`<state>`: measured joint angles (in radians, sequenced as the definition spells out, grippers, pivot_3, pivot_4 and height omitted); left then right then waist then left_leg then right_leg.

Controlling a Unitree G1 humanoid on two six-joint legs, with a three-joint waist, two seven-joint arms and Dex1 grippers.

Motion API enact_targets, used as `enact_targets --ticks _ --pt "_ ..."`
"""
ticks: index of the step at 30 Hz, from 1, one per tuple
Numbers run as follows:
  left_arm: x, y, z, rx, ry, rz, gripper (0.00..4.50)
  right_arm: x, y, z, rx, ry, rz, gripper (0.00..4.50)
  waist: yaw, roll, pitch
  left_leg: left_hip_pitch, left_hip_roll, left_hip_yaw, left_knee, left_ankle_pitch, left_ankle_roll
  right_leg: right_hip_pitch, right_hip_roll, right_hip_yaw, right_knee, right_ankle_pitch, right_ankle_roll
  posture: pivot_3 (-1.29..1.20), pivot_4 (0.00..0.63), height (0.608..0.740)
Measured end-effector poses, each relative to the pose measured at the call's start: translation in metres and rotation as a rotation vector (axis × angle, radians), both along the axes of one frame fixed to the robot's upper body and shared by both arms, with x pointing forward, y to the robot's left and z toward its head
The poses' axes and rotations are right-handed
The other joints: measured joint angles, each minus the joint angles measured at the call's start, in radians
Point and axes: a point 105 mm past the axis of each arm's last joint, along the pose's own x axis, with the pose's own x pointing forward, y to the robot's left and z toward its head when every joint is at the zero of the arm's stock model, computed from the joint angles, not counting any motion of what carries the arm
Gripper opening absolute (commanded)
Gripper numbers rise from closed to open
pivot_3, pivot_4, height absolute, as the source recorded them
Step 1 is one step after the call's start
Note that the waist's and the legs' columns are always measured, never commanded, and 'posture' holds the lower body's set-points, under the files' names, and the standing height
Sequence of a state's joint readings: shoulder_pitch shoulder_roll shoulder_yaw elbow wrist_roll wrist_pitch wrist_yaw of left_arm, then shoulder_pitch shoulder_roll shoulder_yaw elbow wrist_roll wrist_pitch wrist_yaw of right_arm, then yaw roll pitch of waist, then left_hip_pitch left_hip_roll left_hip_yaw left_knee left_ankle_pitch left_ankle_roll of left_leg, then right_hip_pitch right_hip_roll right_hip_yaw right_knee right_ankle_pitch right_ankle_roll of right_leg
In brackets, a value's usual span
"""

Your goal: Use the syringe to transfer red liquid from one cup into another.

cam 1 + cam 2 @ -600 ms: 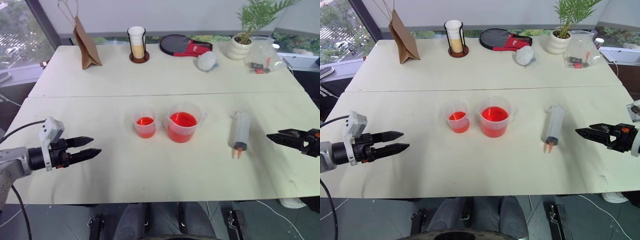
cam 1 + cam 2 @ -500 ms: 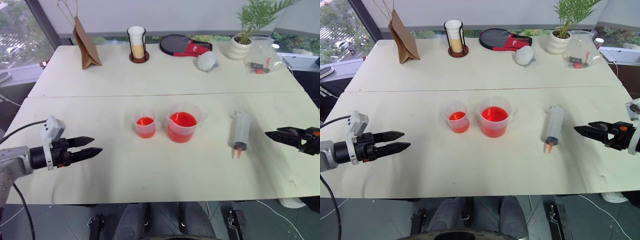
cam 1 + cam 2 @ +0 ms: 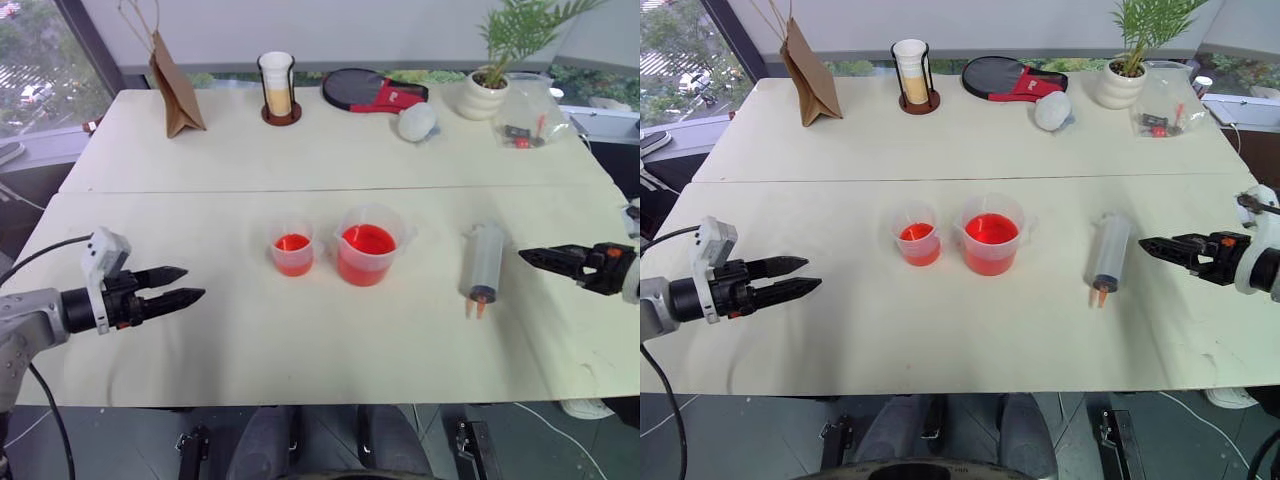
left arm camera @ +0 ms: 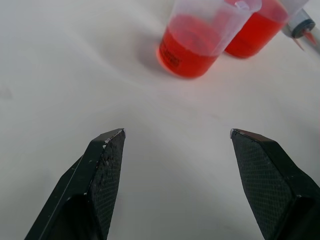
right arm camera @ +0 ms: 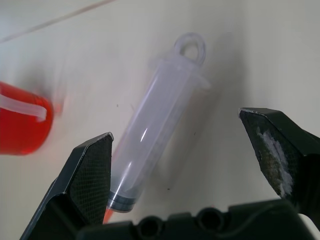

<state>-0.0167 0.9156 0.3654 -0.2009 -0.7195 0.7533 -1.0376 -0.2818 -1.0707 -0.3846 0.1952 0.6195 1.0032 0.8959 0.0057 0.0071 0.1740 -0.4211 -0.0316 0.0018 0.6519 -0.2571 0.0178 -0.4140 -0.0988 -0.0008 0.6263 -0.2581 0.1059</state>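
Note:
My right gripper needs to grab the middle of the syringe's body (image 3: 486, 260) next, because the syringe is long and has a thin orange tip (image 3: 477, 308) at its near end.
The syringe (image 3: 481, 262) lies flat on the cream table (image 3: 300, 350), right of centre, its orange-red tip toward the front edge. The larger spouted beaker (image 3: 368, 245) holds red liquid (image 3: 366, 240) at mid-table. The smaller cup (image 3: 291, 250), just left of it, also holds some red liquid. My right gripper (image 3: 525, 256) is open, a short way right of the syringe and pointing at it. The right wrist view shows the syringe (image 5: 160, 130) lying ahead of the open fingers. My left gripper (image 3: 192, 283) is open and empty at the front left, pointing toward the cups (image 4: 200, 40).
Along the far edge stand a brown paper bag (image 3: 175, 85), a cup in a black holder (image 3: 277, 88), a red and black paddle (image 3: 365, 92), a white ball (image 3: 416, 121), a potted plant (image 3: 490, 80) and a clear plastic bag (image 3: 525, 115).
My right gripper has moved left, closer to the syringe. The left gripper, cups and syringe stay where they were.

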Motion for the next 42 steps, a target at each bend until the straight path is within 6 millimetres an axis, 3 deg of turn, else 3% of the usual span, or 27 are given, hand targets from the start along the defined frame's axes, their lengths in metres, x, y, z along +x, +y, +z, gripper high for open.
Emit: enact_targets --ticks 5,9,11,15,19,22,29,32,36,37,42 --pt "0.014 -0.010 0.013 -0.015 -0.050 -0.047 3.48 0.014 0.002 0.027 -0.123 0.033 -0.002 4.42 -0.002 0.001 0.000 -0.003 0.000 0.001 0.000 0.001 -0.001 -0.005 0.000 0.000 0.002 0.000 0.000 0.00 0.150 0.740" --pt "0.023 -0.022 0.050 0.051 -0.164 -0.152 3.48 0.025 0.013 0.065 -0.151 0.047 -0.012 4.42 -0.006 0.000 0.000 -0.007 0.000 0.002 -0.001 0.002 -0.003 -0.011 0.000 0.000 0.003 0.000 0.000 0.00 0.150 0.740" --pt "0.027 -0.035 0.075 0.067 -0.244 -0.224 3.48 0.031 0.017 0.069 -0.136 0.117 -0.053 4.42 -0.009 0.000 0.001 -0.007 0.000 0.002 -0.002 0.002 -0.003 -0.011 0.000 0.000 0.003 0.000 0.000 0.00 0.150 0.740" --pt "0.033 -0.064 0.102 0.065 -0.375 -0.346 3.48 0.041 0.027 0.049 -0.087 0.292 -0.105 4.42 -0.017 0.000 0.001 -0.007 -0.002 0.003 -0.002 0.002 -0.003 -0.011 0.000 0.000 0.003 0.002 0.003 0.00 0.150 0.740" --pt "0.036 -0.088 0.095 0.014 -0.385 -0.419 3.48 0.042 0.039 0.020 -0.067 0.461 -0.116 4.42 -0.019 -0.001 0.001 -0.008 -0.002 0.006 -0.002 0.003 -0.002 -0.012 0.001 -0.001 0.005 0.003 0.004 0.00 0.150 0.740" --pt "0.034 -0.102 0.089 -0.016 -0.383 -0.462 3.48 0.044 0.047 0.012 -0.062 0.516 -0.114 4.42 -0.019 -0.001 0.001 -0.008 -0.002 0.006 -0.001 0.003 -0.002 -0.012 0.003 -0.002 0.006 0.003 0.005 0.00 0.150 0.740" --pt "0.031 -0.118 0.090 -0.034 -0.417 -0.499 3.48 0.057 0.070 -0.019 -0.074 0.608 -0.121 4.42 -0.017 -0.002 0.001 -0.007 -0.003 0.006 0.003 0.003 -0.001 -0.011 0.004 -0.002 0.008 0.004 0.006 0.00 0.150 0.740" --pt "0.032 -0.119 0.090 -0.039 -0.423 -0.492 3.48 0.062 0.068 -0.021 -0.120 0.592 -0.134 3.54 -0.017 -0.003 0.001 -0.007 -0.003 0.006 0.008 0.002 0.001 -0.009 0.005 -0.002 0.009 0.004 0.006 0.00 0.150 0.740" --pt "0.032 -0.117 0.087 -0.034 -0.417 -0.480 3.48 0.067 0.066 -0.024 -0.166 0.579 -0.154 1.67 -0.019 -0.003 0.001 -0.007 -0.003 0.006 0.010 0.001 0.002 -0.007 0.005 -0.002 0.009 0.004 0.006 0.00 0.150 0.740" --pt "0.032 -0.117 0.084 -0.033 -0.412 -0.476 3.48 0.067 0.067 -0.024 -0.166 0.580 -0.156 1.43 -0.020 -0.003 0.001 -0.007 -0.002 0.006 0.010 0.001 0.002 -0.007 0.005 -0.002 0.009 0.004 0.006 0.00 0.150 0.740" --pt "0.034 -0.115 0.083 -0.027 -0.415 -0.467 3.48 0.064 0.068 -0.024 -0.155 0.599 -0.171 1.41 -0.017 -0.003 0.001 -0.007 -0.002 0.006 0.011 0.001 0.002 -0.006 0.005 -0.002 0.009 0.004 0.006 0.00 0.150 0.740"
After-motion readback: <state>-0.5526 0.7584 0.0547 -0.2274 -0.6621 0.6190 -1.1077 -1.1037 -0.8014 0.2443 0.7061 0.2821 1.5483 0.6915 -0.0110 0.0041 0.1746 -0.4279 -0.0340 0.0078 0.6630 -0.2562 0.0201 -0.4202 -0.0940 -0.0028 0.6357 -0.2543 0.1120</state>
